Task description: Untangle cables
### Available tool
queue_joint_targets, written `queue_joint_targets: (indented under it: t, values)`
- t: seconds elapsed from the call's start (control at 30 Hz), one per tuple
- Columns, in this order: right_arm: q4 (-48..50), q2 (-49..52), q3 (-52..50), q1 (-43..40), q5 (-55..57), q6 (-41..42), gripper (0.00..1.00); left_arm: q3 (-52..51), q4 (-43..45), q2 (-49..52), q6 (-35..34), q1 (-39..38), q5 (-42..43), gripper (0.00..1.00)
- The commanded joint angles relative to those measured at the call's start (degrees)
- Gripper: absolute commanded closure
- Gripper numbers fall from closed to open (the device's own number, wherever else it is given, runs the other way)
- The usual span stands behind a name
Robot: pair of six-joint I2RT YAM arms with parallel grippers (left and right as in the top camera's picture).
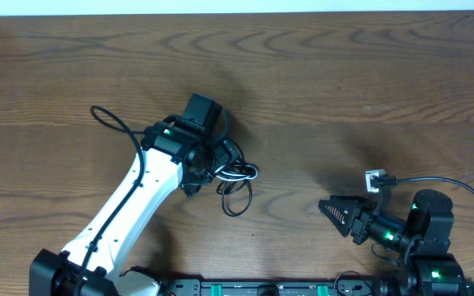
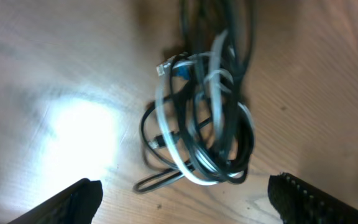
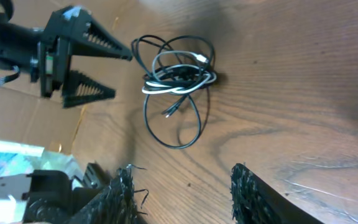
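Note:
My left gripper grabs the tangled heap (image 2: 199, 124) next by its side farthest from my right gripper, so the white and black loops stay free.
The cables (image 1: 237, 187) lie in one tangled bunch on the wooden table, black cords looped around a white one (image 1: 243, 173). My left gripper (image 1: 214, 162) hovers over the bunch's left side. In the left wrist view the bunch (image 2: 199, 124) lies just ahead of my open left gripper (image 2: 185, 183), whose fingers (image 2: 73, 202) stand wide apart with nothing between them. My right gripper (image 1: 334, 210) is well to the right of the cables, pointing at them, open and empty. From the right wrist view the bunch (image 3: 179, 78) is far ahead of the right gripper (image 3: 182, 183).
A small white block (image 1: 374, 178) on a thick black wire (image 1: 459, 191) sits beside the right arm. The left arm's white link (image 1: 130, 205) runs diagonally to the back right. Bare wood table (image 1: 344, 90) stretches behind.

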Motion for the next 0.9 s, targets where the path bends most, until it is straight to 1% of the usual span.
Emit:
queue_joint_targets:
  t: [0.0, 0.13, 0.33, 0.4, 0.43, 0.47, 0.53, 0.63, 0.73, 0.8, 0.87]
  values:
    - [-0.3, -0.3, 0.7, 0.0, 1.8, -0.5, 0.53, 0.1, -1.2, 0.7, -11.7, -0.1, -1.2, 0.10]
    - [-0.5, -0.3, 0.7, 0.0, 1.8, -0.5, 0.53, 0.1, -0.9, 2.8, -16.5, -0.1, -1.2, 0.11]
    - [-1.0, -0.3, 0.7, 0.0, 1.8, -0.5, 0.53, 0.1, 0.9, 9.0, -17.7, -1.6, 0.9, 0.11]
    - [-1.0, -0.3, 0.7, 0.0, 2.5, -0.5, 0.51, 0.1, 4.1, 11.5, -17.7, -2.4, 1.0, 0.28]
    - [-1.0, -0.3, 0.7, 0.0, 2.7, -0.5, 0.51, 0.1, 5.1, 12.2, -17.7, -2.6, 1.0, 0.39]
    - [-1.0, -0.3, 0.7, 0.0, 2.6, -0.5, 0.51, 0.1, 6.2, 13.0, -17.7, -2.8, 1.0, 0.54]
    - [-1.1, -0.3, 0.7, 0.0, 2.6, -0.5, 0.52, 0.1, 6.9, 13.9, -17.7, -2.8, 1.0, 0.92]
    - [-1.6, -0.3, 0.7, 0.0, 2.6, -0.5, 0.51, 0.1, 6.9, 14.0, -17.7, -2.8, 1.1, 0.92]
    - [-1.5, -0.3, 0.7, 0.0, 2.6, 2.3, 0.50, 0.1, 8.3, 13.4, -17.5, -2.8, 5.1, 0.92]
    - [-1.5, -0.3, 0.7, 0.0, 2.6, 5.7, 0.49, 0.1, 12.2, 12.6, -13.3, -2.8, 9.7, 0.92]
    - [-1.6, -0.3, 0.7, 0.0, 2.6, 9.2, 0.51, 0.1, 18.9, 12.1, -4.9, -2.8, 15.5, 0.93]
